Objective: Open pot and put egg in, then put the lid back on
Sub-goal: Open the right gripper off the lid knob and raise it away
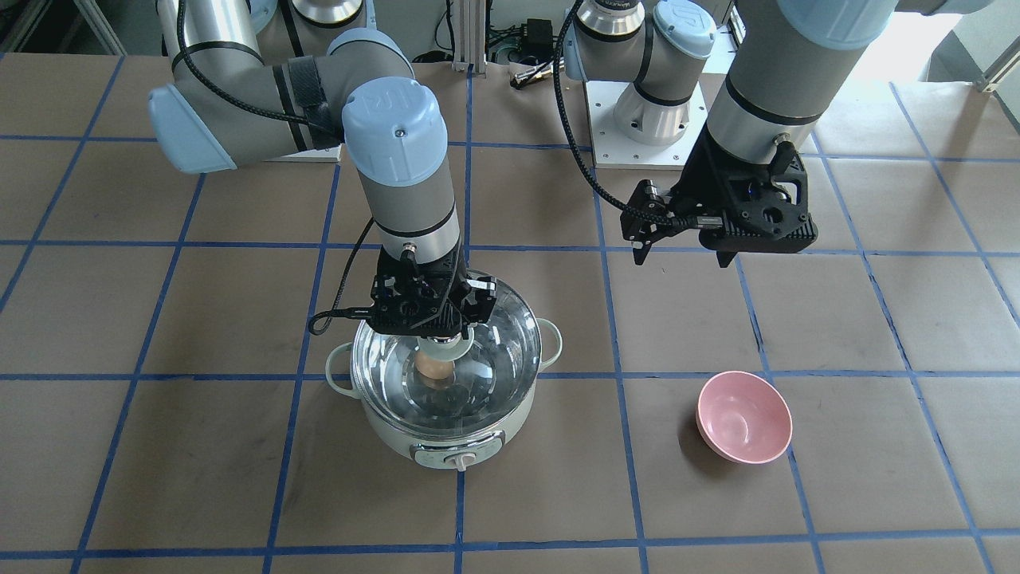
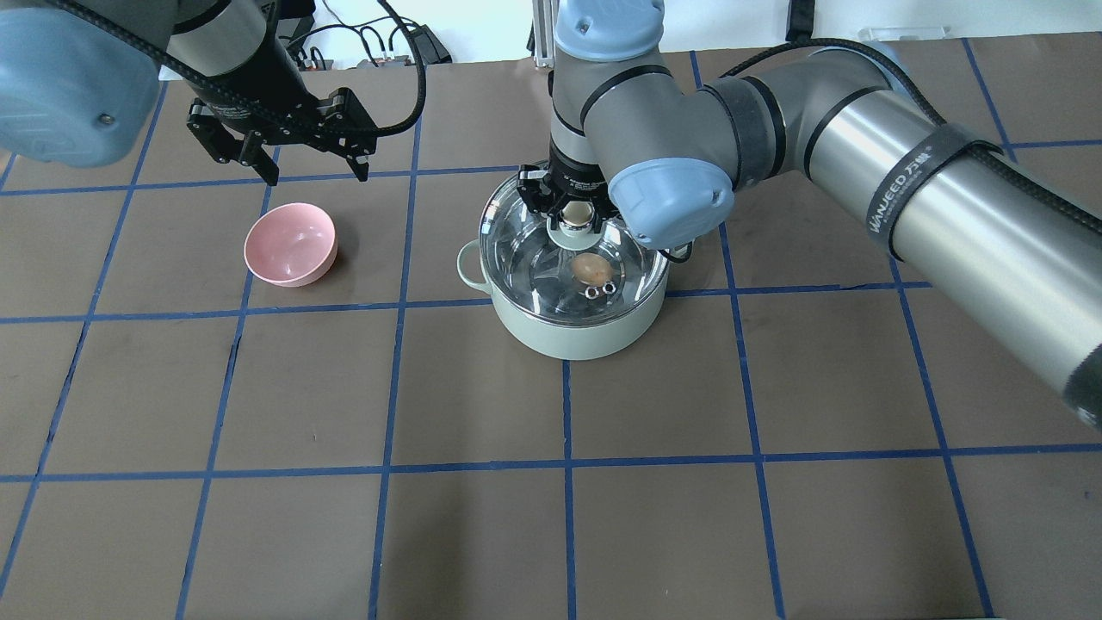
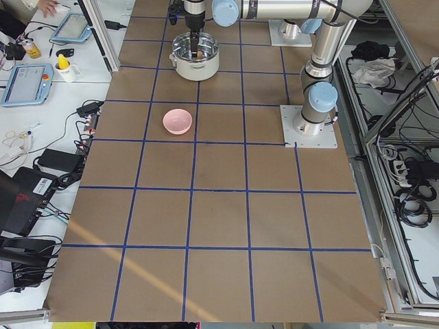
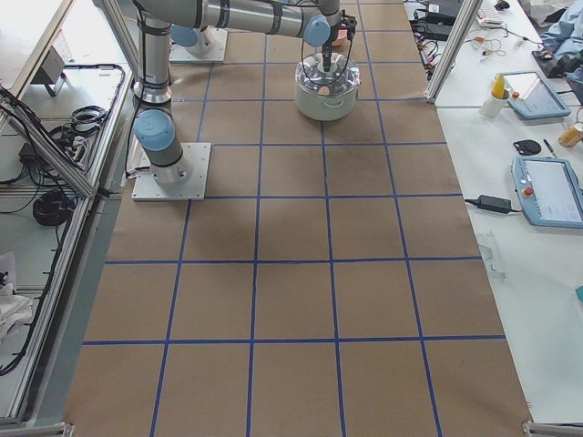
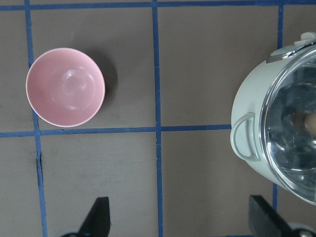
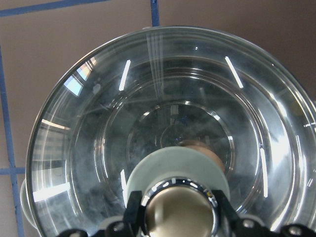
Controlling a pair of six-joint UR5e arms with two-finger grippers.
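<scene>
My right gripper opens now, since the lid's edge [image 1: 483, 429] sits flush on the pot's rim [image 1: 383, 420] by both handles, so the lid would rest there.
The pale mint pot [image 1: 446, 442] stands mid-table, dial toward the operators' side. The clear glass lid [image 1: 502, 351] lies over its rim; I cannot tell whether it rests there or hangs just above. My right gripper [image 1: 442, 331] is shut on the lid's beige knob [image 6: 180, 215]. The tan egg [image 2: 591, 269] lies inside the pot, seen through the glass, and shows in the front view [image 1: 434, 368] too. My left gripper [image 2: 317, 176] is open and empty, held high beyond the pink bowl, its fingertips [image 5: 101, 210] wide apart.
An empty pink bowl [image 2: 290, 244] sits on the table to the left of the pot [image 2: 568, 331], about one grid square away. Brown table with blue tape grid all around. Cables and arm bases are at the robot's side of the table.
</scene>
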